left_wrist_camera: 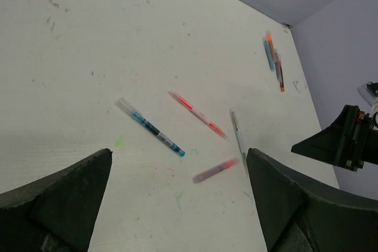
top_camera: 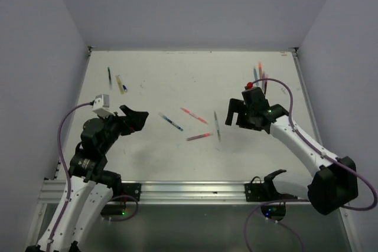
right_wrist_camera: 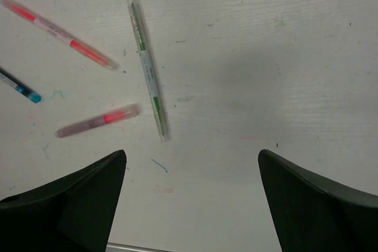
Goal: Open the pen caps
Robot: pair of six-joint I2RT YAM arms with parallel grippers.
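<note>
The green pen's near end should stay free for opening the cap, so my right gripper should reach the pen and take hold of its white middle label [top_camera: 217,126] [right_wrist_camera: 149,74].
Four pens lie at mid-table: a blue pen [top_camera: 170,121] with a teal cap end [left_wrist_camera: 181,153], a pink pen [top_camera: 194,115], a short red-and-purple pen [top_camera: 199,137] and a green pen [top_camera: 217,126]. The last two also show in the right wrist view, the red-and-purple pen [right_wrist_camera: 97,121] looking blurred and the green pen [right_wrist_camera: 148,66] sharp. My left gripper [top_camera: 142,118] is open and empty, left of the pens, which lie ahead of its jaws [left_wrist_camera: 179,169]. My right gripper [top_camera: 229,112] is open and empty just right of the green pen [right_wrist_camera: 192,154].
Two more pens [top_camera: 114,79] and a tiny blue piece [top_camera: 124,87] lie at the back left. A bunch of pens [top_camera: 260,76] lies at the back right. Walls close the table on three sides.
</note>
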